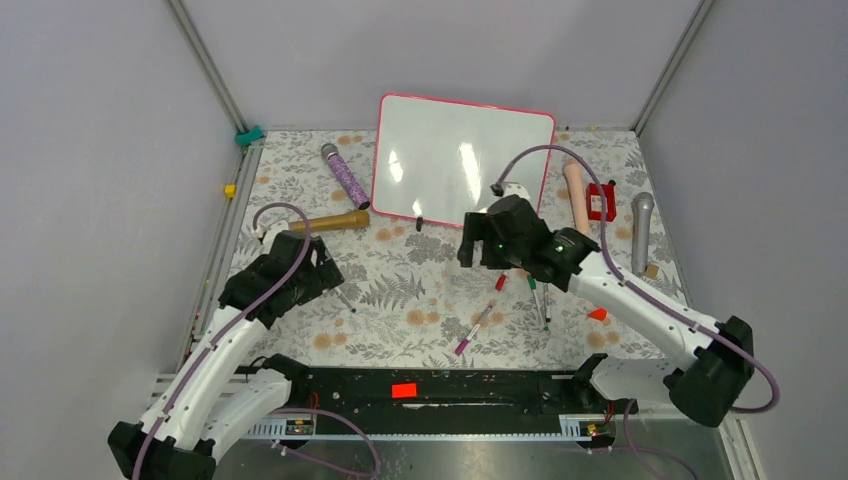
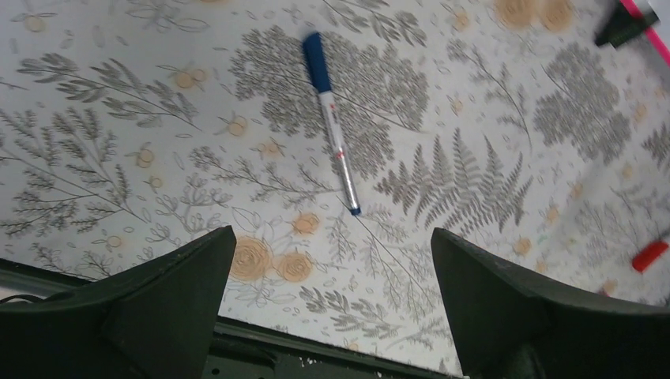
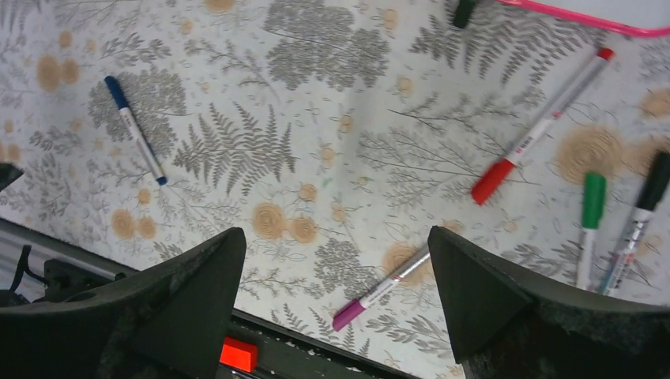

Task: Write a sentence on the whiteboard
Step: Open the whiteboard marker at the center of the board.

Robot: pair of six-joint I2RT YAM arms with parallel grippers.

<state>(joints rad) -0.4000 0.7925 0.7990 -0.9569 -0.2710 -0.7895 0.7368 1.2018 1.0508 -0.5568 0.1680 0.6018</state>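
Observation:
The robot will grip the blue marker (image 2: pixel 332 122) with its left gripper by its blue cap (image 2: pixel 317 63), so the white body of the marker stays free to hand over to the right gripper.
The whiteboard (image 1: pixel 460 165) leans at the back of the table, glossy white with a pink-red rim (image 3: pixel 585 16) and black clip feet (image 2: pixel 624 28). Its face shows only glare, and no sentence is visible on it. A capped blue marker (image 2: pixel 332 122) lies on the floral cloth ahead of my left gripper (image 2: pixel 332 233), which is open and empty. It also shows in the right wrist view (image 3: pixel 136 130). My right gripper (image 3: pixel 337 233) is open and empty above the cloth, hovering in front of the board (image 1: pixel 478 245). My left gripper (image 1: pixel 322 272) hovers left of centre.
Red (image 3: pixel 541 126), green (image 3: pixel 589 229), black (image 3: pixel 640 221) and purple (image 3: pixel 383 288) markers lie under the right arm. Toy microphones lie round the board: purple (image 1: pixel 345 175), gold (image 1: pixel 330 222), pink (image 1: pixel 575 190), grey (image 1: pixel 640 230). A red block (image 1: pixel 601 201) sits beside them.

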